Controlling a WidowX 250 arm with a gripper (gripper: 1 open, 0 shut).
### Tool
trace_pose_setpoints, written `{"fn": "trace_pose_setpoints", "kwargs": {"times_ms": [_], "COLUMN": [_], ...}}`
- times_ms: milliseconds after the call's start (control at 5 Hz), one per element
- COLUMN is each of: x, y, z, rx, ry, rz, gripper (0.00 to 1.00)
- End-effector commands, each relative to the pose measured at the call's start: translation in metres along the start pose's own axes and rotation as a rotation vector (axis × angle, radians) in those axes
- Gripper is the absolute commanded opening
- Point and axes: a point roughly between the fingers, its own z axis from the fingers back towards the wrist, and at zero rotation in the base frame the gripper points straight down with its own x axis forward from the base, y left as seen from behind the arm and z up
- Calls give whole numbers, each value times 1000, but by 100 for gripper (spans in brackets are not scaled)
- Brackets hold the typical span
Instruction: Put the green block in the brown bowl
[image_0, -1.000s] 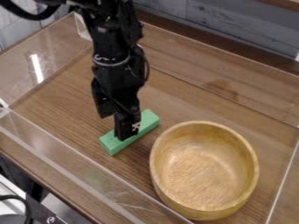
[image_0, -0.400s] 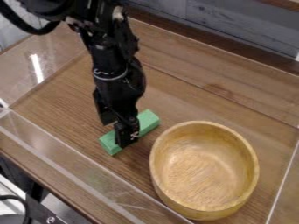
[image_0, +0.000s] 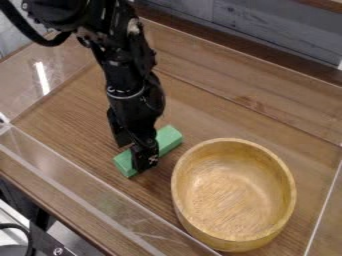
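I will grab the green block (image_0: 168, 137) with my gripper next, holding it by its middle (image_0: 147, 150), to put it in the brown bowl.
The green block (image_0: 168, 137) lies flat on the wooden table, just left of the brown bowl (image_0: 235, 192). My gripper (image_0: 139, 149) points straight down over the block's middle, open, with its black fingers (image_0: 144, 152) straddling the block and down close to the table. The arm hides the block's centre; only its two ends show. The bowl is wide, shallow, light wood with a thick rim, and holds nothing.
A clear plastic wall (image_0: 80, 195) runs along the front and left of the wooden table (image_0: 254, 105). A grey panelled wall (image_0: 267, 25) stands behind. The bowl's rim sits right beside the block's far end.
The gripper has sunk a little lower over the green block, its fingers now reaching down around it. Block and bowl have not moved.
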Motion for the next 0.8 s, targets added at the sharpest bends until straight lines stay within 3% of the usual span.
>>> {"fn": "trace_pose_setpoints", "kwargs": {"times_ms": [0, 200, 600], "x": [4, 4, -2], "y": [6, 7, 0], "z": [1, -3, 3], "rx": [17, 14, -18], "ry": [-30, -31, 10], "rz": [9, 13, 44], "gripper": [100, 0, 0]}}
